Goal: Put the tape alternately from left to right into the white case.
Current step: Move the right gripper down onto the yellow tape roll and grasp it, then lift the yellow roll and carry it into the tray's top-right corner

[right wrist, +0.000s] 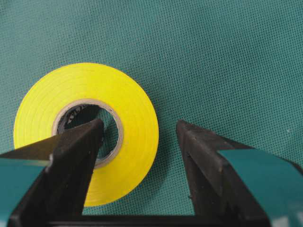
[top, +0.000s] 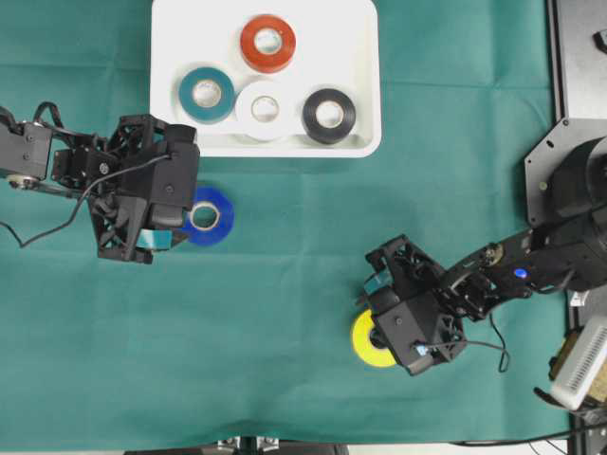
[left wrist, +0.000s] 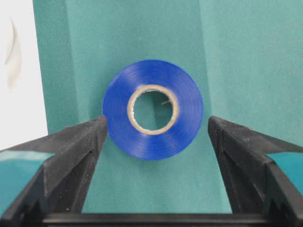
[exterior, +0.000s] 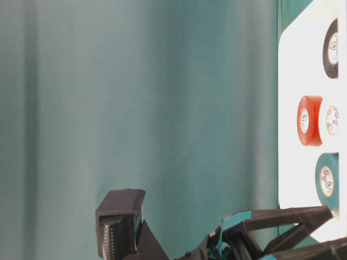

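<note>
The robot's right gripper should close now. Its fingers are around the yellow ring (right wrist: 139, 135), with one in the ring's hole in the right wrist view, so they would catch the tape.
The white case (top: 356, 38) at the back holds red (top: 267, 43), teal (top: 207, 94), white (top: 264, 109) and black (top: 329, 116) tape rolls. A blue roll (left wrist: 152, 142) lies flat on the cloth, and my left gripper (left wrist: 157, 121) stands open above it, one finger on each side; the left one is close to its rim. A yellow roll (right wrist: 85, 80) lies flat at the front right. My right gripper (right wrist: 139, 124) is open over it, with one finger in the roll's hole and the other outside on the cloth.
Green cloth (top: 285, 379) covers the table. In the table-level view the case (exterior: 293, 108) is at the right and dark gripper parts (exterior: 119, 227) fill the bottom edge. A grey equipment base (top: 579, 76) stands at the right edge.
</note>
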### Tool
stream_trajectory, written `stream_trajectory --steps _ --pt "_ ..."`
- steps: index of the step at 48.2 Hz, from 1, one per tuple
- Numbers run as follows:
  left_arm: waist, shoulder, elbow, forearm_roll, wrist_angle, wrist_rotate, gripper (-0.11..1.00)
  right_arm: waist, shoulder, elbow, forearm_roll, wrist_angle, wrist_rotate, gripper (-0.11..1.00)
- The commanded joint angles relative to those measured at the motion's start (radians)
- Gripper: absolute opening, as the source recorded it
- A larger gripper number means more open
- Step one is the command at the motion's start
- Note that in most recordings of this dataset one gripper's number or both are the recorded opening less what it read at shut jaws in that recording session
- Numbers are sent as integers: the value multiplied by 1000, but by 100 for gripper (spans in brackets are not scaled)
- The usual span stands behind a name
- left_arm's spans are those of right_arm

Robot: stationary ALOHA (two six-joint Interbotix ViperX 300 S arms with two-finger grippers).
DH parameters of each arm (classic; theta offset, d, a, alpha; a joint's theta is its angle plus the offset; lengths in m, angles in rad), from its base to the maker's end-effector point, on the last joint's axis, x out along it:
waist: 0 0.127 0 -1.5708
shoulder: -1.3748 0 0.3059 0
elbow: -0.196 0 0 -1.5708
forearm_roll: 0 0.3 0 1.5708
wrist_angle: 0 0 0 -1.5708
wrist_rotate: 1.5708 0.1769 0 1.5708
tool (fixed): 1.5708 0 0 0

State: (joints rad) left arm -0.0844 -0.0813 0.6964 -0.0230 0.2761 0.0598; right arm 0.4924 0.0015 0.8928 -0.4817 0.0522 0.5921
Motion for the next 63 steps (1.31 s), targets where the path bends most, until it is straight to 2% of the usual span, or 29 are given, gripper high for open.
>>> stream_trajectory --steps 1,21,26,29,35,36,54,63 --pt "-3 -14 -9 -3 -8 -2 42 -8 -5 -18 -2 -8 -2 67" --pt "-3 -14 -9 -3 -8 -2 42 -8 -5 -26 -3 -8 -2 66" --pt "-3 -14 -9 -3 -8 -2 42 -8 -5 -21 -5 -9 -2 63" --pt "-3 -14 -9 -3 -8 -2 42 -6 -5 -20 -5 -11 -2 56" --pt "-3 -14 -9 -3 -8 -2 42 -8 -5 -21 -5 -11 -3 26" --pt "-3 -14 -9 -3 -8 -2 42 -8 -5 -21 -5 -11 -3 24" --pt "-3 -14 -12 -3 -8 -2 42 -8 -14 -26 -5 -11 -2 24" --pt "-3 -14 -15 -3 -8 -2 42 -6 -103 -21 -5 6 -2 24"
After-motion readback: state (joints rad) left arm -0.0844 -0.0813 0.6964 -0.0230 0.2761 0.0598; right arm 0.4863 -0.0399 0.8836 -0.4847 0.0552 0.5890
